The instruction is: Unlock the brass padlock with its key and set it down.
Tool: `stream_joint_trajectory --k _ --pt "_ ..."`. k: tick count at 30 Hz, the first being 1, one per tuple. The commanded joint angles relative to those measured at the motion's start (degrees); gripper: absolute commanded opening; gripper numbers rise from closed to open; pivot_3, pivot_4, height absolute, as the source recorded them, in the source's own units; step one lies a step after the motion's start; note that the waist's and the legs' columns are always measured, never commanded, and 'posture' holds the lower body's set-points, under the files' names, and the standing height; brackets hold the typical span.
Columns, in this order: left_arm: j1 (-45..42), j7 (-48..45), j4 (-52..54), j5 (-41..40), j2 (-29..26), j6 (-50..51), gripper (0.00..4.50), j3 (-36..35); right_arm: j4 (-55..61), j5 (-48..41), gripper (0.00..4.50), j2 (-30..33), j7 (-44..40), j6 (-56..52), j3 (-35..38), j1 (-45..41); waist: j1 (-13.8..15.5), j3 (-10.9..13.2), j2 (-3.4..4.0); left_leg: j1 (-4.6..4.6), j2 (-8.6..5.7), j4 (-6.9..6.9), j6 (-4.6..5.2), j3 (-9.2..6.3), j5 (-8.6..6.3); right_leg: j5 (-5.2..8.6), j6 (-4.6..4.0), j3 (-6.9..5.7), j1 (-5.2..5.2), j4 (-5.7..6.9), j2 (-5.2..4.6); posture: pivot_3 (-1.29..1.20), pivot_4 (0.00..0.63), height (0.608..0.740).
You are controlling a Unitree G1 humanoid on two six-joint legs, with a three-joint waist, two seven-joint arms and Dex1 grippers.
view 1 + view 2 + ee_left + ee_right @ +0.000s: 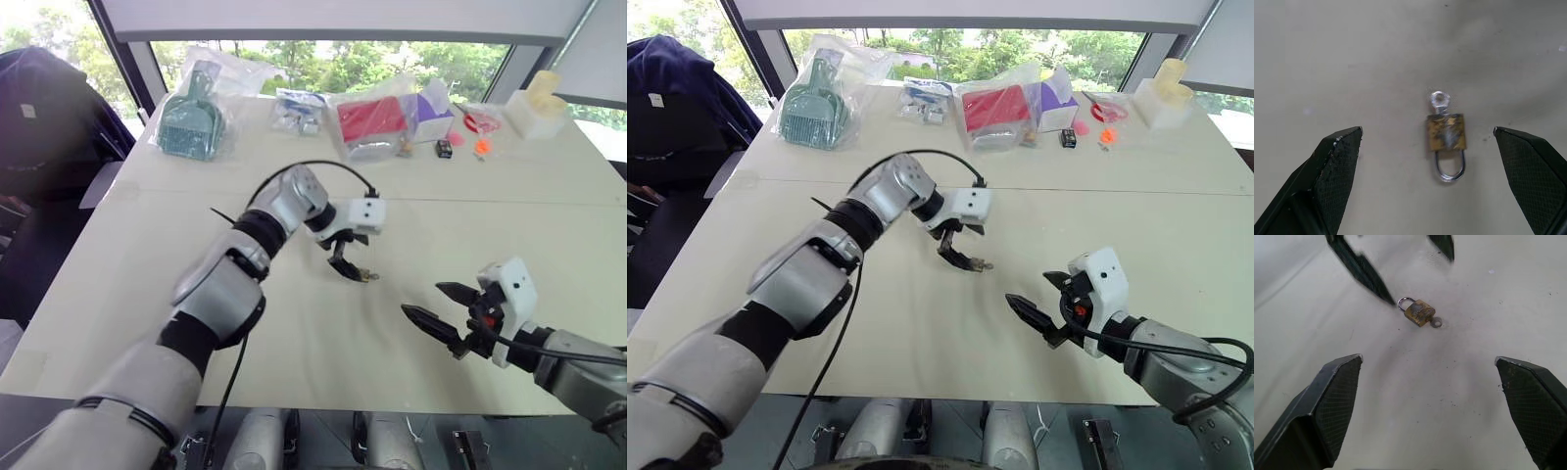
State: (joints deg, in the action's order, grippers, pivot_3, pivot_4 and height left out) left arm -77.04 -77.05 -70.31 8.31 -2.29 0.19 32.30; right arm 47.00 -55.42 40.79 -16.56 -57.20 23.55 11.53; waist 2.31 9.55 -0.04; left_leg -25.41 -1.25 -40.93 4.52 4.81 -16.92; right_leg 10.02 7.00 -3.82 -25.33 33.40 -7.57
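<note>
The padlock needs to be lifted for unlocking, so my left gripper should next grab its rectangular body [368,276] [1446,132].
The brass padlock [1446,132] lies flat on the white table [294,333], its silvery shackle [1450,169] seated in the body. The key's round head [1439,100] sticks out of the opposite end. My left gripper [345,264] hangs open just above the padlock [365,276], pointing down at it, with a finger [1337,166] to either side and neither touching. My right gripper [421,299] is open too, low over the table nearer the front edge. It faces the padlock [1419,312] from a short way off, holding nothing.
Along the far side stand a bagged green brush set [191,122], a bagged red item [372,119], a purple box [431,108], small black and orange trinkets [444,148] and a cream object [537,110]. A dark chair [39,108] is beyond the table's left edge.
</note>
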Motion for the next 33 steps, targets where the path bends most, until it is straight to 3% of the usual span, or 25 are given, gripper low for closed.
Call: stream_joint_trajectory --k 1,6,7,9,14,16,24,28,33 --pt "-1.2 1.4 -2.2 2.2 1.4 -1.8 4.45 -1.8 3.1 -1.3 4.5 -1.2 2.3 1.5 2.2 1.2 0.0 0.0 0.0 0.01 0.01 -0.02 0.0 -0.01 0.0 0.0 0.0 0.0 0.02 0.0 0.0 0.0 0.15 0.735" --pt "-0.4 3.2 -3.8 5.0 3.0 -2.3 4.45 -2.3 3.7 -1.7 4.5 -2.0 4.2 2.5 2.0 2.1 0.1 0.0 0.01 0.01 0.01 -0.05 0.01 -0.02 -0.01 0.0 0.0 0.0 0.05 -0.01 -0.02 0.0 0.15 0.735" --pt "0.0 3.2 -4.0 5.5 3.2 -2.3 4.22 -2.4 3.7 -1.6 4.5 -2.1 4.5 2.6 1.6 2.0 0.1 0.0 0.01 0.02 0.01 -0.05 0.01 -0.02 -0.01 0.0 0.0 0.0 0.06 0.0 -0.02 0.0 0.15 0.735" --pt "0.7 2.2 -4.1 5.9 3.5 -2.2 3.72 -2.8 3.1 -1.5 4.5 -2.0 5.0 2.9 1.0 1.3 0.1 0.0 0.0 0.02 0.01 -0.07 0.01 -0.02 -0.01 0.0 0.0 0.0 0.08 -0.01 -0.02 0.0 0.15 0.735" --pt "2.2 0.3 -3.9 8.0 3.1 -3.3 1.4 -2.6 2.3 -1.7 4.5 -1.6 5.5 3.3 0.3 0.3 0.1 0.0 0.01 0.02 0.01 -0.06 0.03 -0.03 -0.02 0.0 0.0 0.0 0.07 -0.01 -0.02 0.0 0.15 0.735" --pt "2.5 -0.3 -3.7 8.4 2.9 -3.6 0.71 -2.8 2.0 -1.8 4.5 -1.4 5.6 3.3 0.2 0.2 0.0 0.0 0.01 0.03 0.01 -0.07 0.03 -0.02 -0.03 0.0 0.0 0.0 0.08 -0.01 -0.02 0.0 0.15 0.735" --pt "3.6 5.1 7.2 1.5 -3.6 -14.3 0.71 -12.6 -4.7 -11.9 4.5 -6.8 10.8 3.6 -1.1 -8.2 -0.2 0.0 0.02 0.04 0.07 -0.06 0.02 -0.01 -0.02 -0.02 0.01 0.04 -0.02 0.08 -0.03 0.0 0.15 0.735" --pt "8.3 -1.8 23.4 -9.1 -7.3 -13.6 0.71 -19.4 -7.9 -15.0 4.5 -6.8 10.8 3.5 -3.5 -14.3 0.0 0.0 0.06 0.02 0.07 -0.05 0.0 -0.02 -0.02 -0.02 -0.01 0.03 -0.02 0.1 -0.09 0.0 0.15 0.735" --pt "17.9 0.0 45.1 -12.0 -12.8 -6.9 0.71 -20.3 -15.9 -20.0 4.5 -8.5 12.2 3.8 -5.3 -25.2 -0.8 -0.1 0.11 0.04 0.02 -0.05 -0.02 0.03 -0.03 -0.06 -0.07 0.09 0.04 0.03 -0.11 0.0 0.15 0.735"
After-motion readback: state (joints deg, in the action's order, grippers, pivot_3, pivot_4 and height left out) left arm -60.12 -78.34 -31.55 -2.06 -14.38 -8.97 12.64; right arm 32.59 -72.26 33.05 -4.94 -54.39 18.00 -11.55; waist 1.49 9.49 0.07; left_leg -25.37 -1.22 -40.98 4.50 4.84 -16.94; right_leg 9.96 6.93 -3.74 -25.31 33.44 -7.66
